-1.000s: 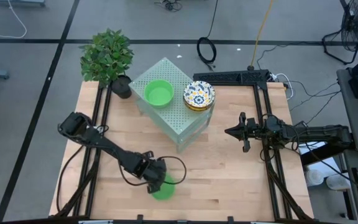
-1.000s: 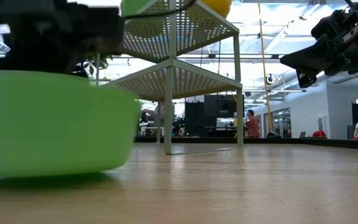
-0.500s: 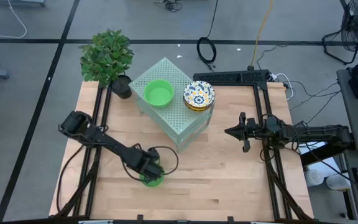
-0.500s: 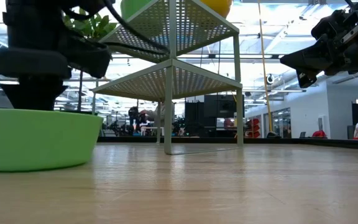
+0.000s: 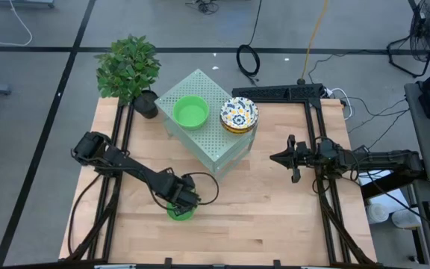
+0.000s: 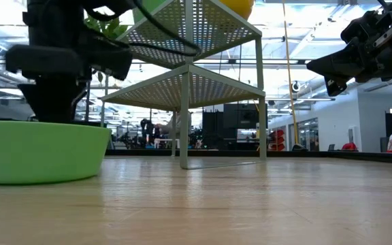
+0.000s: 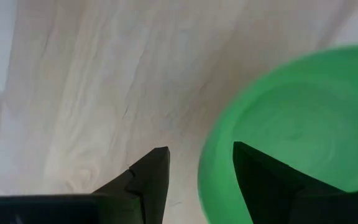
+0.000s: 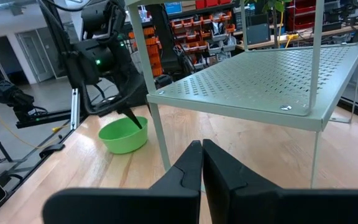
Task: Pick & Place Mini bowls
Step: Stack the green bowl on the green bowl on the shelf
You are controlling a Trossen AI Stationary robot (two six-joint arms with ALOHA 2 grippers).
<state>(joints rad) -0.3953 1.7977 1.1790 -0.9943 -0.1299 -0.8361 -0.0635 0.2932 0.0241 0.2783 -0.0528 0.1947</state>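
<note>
The green mini bowl is on the tabletop. My left gripper should grab it by its rim [image 7: 211, 143] next, to stack it with the other green bowl.
A plain green mini bowl [image 5: 178, 213] rests on its base on the wooden table, near the near edge; it also shows in the low view [image 6: 39, 151]. My left gripper [image 5: 182, 200] is over it and open. In the left wrist view [image 7: 201, 149], one finger stands inside the bowl [image 7: 291, 137] and one outside its rim, with table showing between them. Another green bowl [image 5: 190, 112] and a stack of floral bowls [image 5: 239, 114] sit on top of the perforated box. My right gripper [image 5: 293, 158] hovers shut at the table's right side.
The pale green perforated box [image 5: 204, 127] stands on legs at the table's far middle, with an open shelf below [image 8: 272, 74]. A potted plant [image 5: 129, 67] is at the far left corner. Bare wood [image 5: 275, 217] lies between the two arms.
My left gripper carried the green bowl from the near edge toward the table's far left. The bowl came down flat onto the table and now rests farther from the near edge. The right arm kept still.
</note>
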